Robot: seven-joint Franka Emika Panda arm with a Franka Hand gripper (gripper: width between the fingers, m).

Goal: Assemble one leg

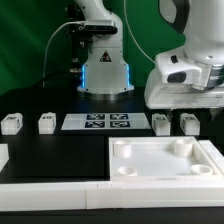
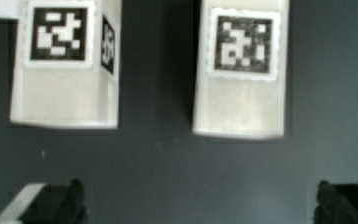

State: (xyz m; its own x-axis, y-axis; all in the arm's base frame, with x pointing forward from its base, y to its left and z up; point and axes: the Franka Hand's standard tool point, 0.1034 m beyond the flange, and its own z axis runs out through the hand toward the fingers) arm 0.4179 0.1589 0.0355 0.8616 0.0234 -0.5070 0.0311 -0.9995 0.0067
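My fingers are over bare table, short of the tagged leg, so closing now would miss. The gripper should first move about 3 cm down and about 2 cm toward the leg, before it closes on it.
Four small white legs with black-and-white tags lie flat in a row across the black table. Two are on the exterior view's left (image 1: 12,123) (image 1: 46,123) and two on its right (image 1: 161,123) (image 1: 190,123). My gripper (image 1: 178,104) hangs just above the right pair, touching neither. In the wrist view these two legs (image 2: 66,65) (image 2: 243,75) lie side by side beyond my gripper (image 2: 201,205). Its dark fingertips (image 2: 51,203) stand wide apart with only bare table between them. The gripper is open and empty.
The large flat white tray-like part with round corner sockets (image 1: 165,175) lies at the front right. A low white slab (image 1: 50,185) runs along the front left. The marker board (image 1: 97,122) lies between the leg pairs. The arm's base (image 1: 105,70) stands behind.
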